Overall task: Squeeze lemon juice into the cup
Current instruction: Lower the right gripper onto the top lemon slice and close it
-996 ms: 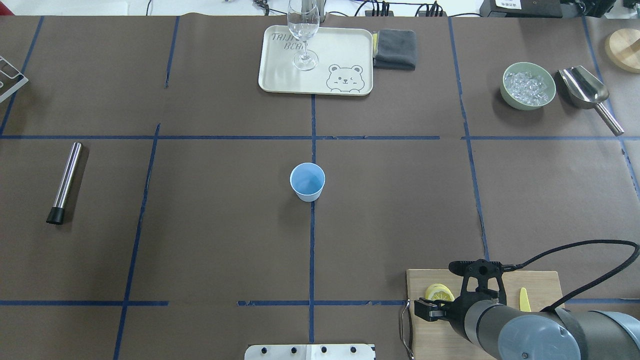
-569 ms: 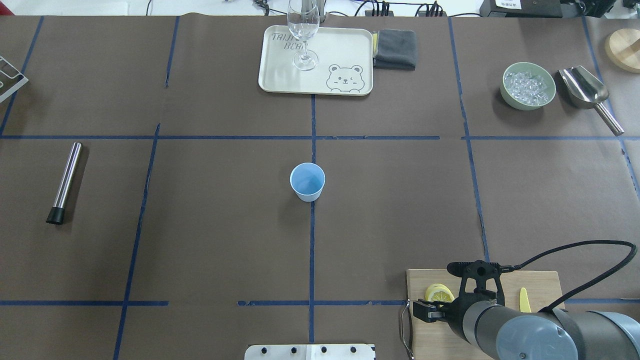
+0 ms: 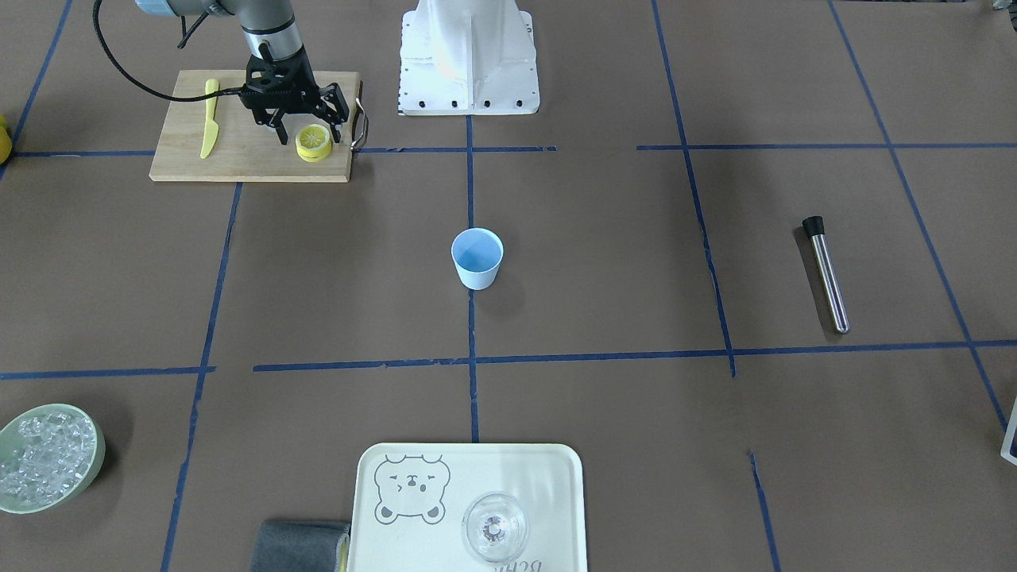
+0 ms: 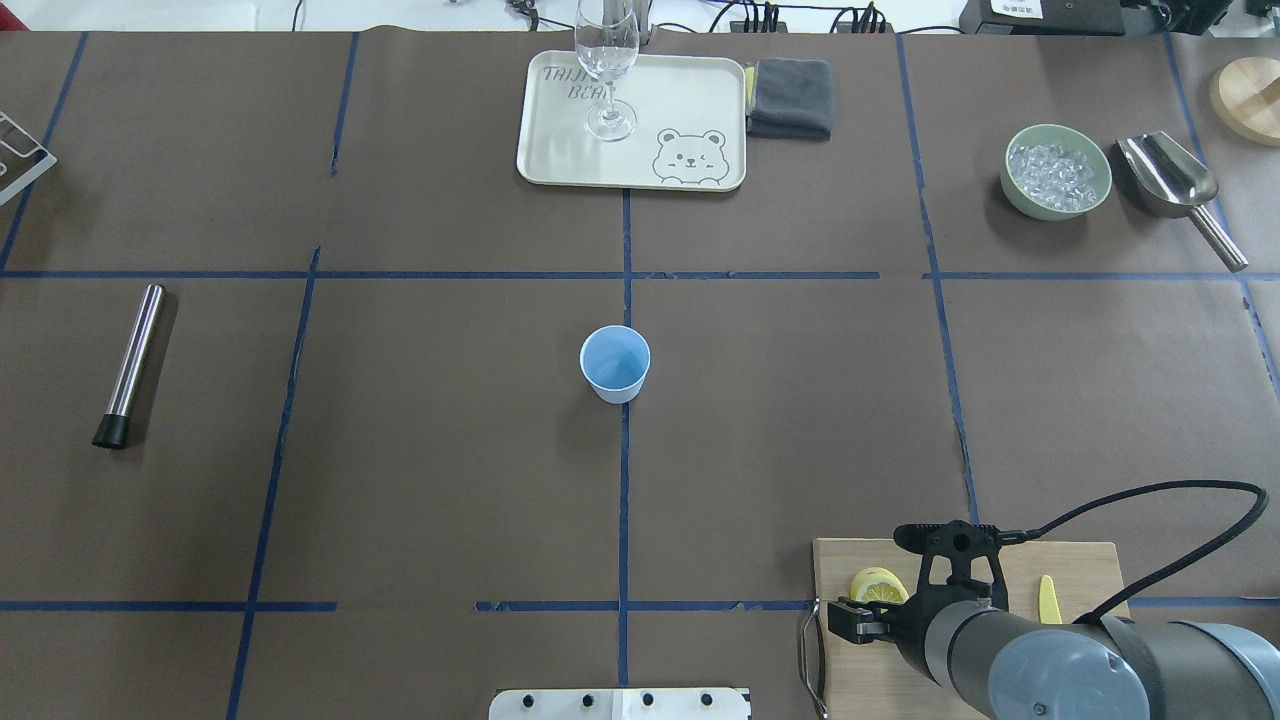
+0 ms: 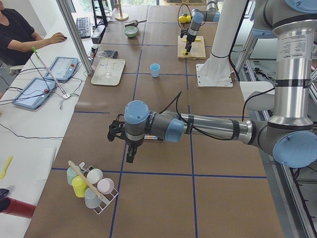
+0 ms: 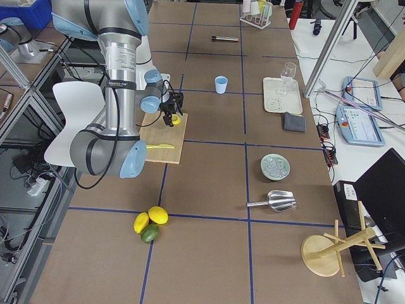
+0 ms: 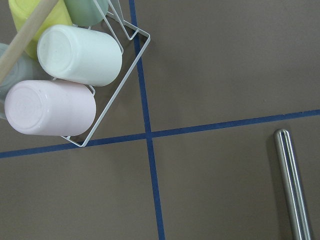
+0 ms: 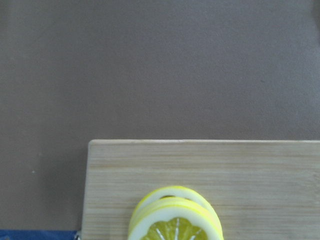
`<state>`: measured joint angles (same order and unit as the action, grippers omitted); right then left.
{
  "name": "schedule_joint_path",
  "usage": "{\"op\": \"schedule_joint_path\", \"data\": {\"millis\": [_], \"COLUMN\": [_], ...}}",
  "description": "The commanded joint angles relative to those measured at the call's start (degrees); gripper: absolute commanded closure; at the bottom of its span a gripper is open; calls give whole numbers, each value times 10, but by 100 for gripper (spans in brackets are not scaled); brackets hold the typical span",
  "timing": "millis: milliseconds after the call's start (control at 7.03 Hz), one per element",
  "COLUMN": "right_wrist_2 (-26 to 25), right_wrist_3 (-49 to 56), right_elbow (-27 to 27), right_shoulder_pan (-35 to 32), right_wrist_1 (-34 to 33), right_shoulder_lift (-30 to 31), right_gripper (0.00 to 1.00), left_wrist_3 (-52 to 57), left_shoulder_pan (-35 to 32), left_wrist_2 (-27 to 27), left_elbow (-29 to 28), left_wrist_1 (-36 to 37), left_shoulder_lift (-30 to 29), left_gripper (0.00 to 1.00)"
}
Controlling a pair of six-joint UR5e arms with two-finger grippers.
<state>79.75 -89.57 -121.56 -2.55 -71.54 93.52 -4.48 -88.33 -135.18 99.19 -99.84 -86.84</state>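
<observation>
I will grab the lemon slice on top by its yellow rind (image 3: 298,149) next with my right gripper. The slice lies flat and its wet pulp (image 3: 312,138) faces up.
Two alike lemon slices (image 3: 313,141) lie stacked near the handle end of a wooden cutting board (image 3: 238,163). The right wrist view shows these slices (image 8: 175,220) at its bottom edge. My right gripper (image 3: 310,127) hangs open just over them, one finger on either side, gripping nothing. The light-blue cup (image 4: 614,362) stands upright and empty at the table's middle, far from both arms. My left gripper (image 5: 130,152) shows only in the exterior left view, hovering over the table's left end. I cannot tell whether it is open or shut.
A yellow plastic knife (image 3: 210,117) lies on the board. A tray (image 4: 700,100) bears a clear glass (image 4: 607,60), with a grey cloth (image 4: 790,97) beside it. An ice bowl (image 4: 1056,170), scoop (image 4: 1175,185), steel rod (image 4: 132,362) and cup rack (image 7: 65,75) lie around.
The right arm has shifted only slightly over the board. The lemon slices and the cup have not moved.
</observation>
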Motion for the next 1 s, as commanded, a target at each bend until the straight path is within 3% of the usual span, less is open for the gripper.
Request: {"op": "schedule_joint_path", "data": {"millis": [0,285,854], "right_wrist_2": [1,1,3], "right_wrist_3": [0,0,0], "right_elbow": [1,-2,-7], "right_shoulder_pan": [0,-1,-5], "right_wrist_1": [0,0,0], "right_shoulder_lift": [0,-1,0], "right_gripper": [1,18,19], "left_wrist_3": [0,0,0], "left_shoulder_pan": [0,0,0], "left_wrist_2": [0,0,0], "left_elbow": [0,0,0], "left_wrist_1": [0,0,0], "left_shoulder_lift": [0,0,0], "left_gripper": [0,0,0]}}
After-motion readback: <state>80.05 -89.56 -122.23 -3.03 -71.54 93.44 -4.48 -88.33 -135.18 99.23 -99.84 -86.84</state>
